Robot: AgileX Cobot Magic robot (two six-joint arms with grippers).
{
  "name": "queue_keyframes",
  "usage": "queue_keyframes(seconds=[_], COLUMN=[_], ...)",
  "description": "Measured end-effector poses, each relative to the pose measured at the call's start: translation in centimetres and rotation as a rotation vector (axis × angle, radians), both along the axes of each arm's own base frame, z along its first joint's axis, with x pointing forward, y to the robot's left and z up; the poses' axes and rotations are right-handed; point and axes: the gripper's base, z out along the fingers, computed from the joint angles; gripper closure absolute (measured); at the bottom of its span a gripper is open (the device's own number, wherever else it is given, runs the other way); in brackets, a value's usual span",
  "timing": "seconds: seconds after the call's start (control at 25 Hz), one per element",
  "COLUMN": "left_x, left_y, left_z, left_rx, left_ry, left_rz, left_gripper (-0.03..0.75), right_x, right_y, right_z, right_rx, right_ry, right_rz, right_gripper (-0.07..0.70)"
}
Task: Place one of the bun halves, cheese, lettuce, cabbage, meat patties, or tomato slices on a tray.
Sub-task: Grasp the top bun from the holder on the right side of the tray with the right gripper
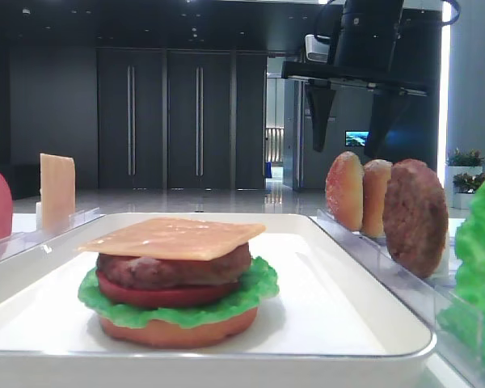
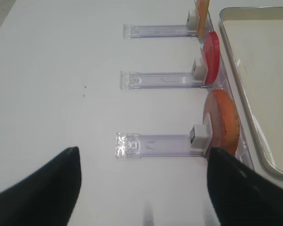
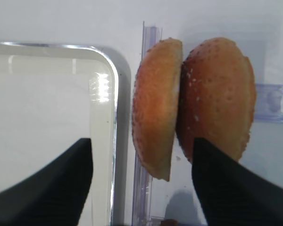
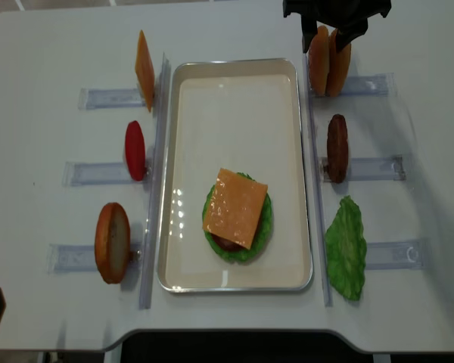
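Note:
My right gripper grabs the seeded bun half nearer the tray across its narrow upper rim (image 4: 319,60) next, since its domed side is wider than the open fingers.
Two seeded bun halves (image 3: 155,108) (image 4: 318,49) stand on edge in a clear holder right of the white tray (image 4: 234,72). My right gripper (image 3: 141,141) (image 1: 347,152) hangs open just above them, its fingers either side of the half nearer the tray, touching nothing. On the tray a cheese slice (image 4: 236,208) tops a stack of meat patty, tomato slice, lettuce (image 1: 250,291) and bun base. My left gripper (image 2: 144,150) is open over bare table beside a bun base (image 2: 221,122).
Right of the tray stand a meat patty (image 4: 337,147) and a lettuce leaf (image 4: 346,246). On its left stand a cheese slice (image 4: 144,60), a tomato slice (image 4: 135,150) and a bun base (image 4: 112,242), each in clear holder strips (image 2: 155,143).

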Motion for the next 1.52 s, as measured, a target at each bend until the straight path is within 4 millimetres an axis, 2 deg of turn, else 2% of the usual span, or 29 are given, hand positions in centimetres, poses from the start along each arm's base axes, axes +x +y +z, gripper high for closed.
queue_keyframes(seconds=[0.48, 0.92, 1.52], left_x=[0.0, 0.0, 0.0], left_y=[0.0, 0.0, 0.0], left_z=[0.0, 0.0, 0.0], left_rx=[0.000, 0.000, 0.000], left_ry=[0.000, 0.000, 0.000], left_rz=[0.000, 0.000, 0.000], left_gripper=[0.079, 0.079, 0.079], right_x=[0.0, 0.5, 1.2], right_y=[0.2, 0.6, 0.5], right_z=[-0.3, -2.2, -2.2], right_rx=[0.018, 0.027, 0.019], right_ry=[0.014, 0.048, -0.029], right_rz=[0.001, 0.008, 0.007], right_gripper=[0.197, 0.197, 0.200])
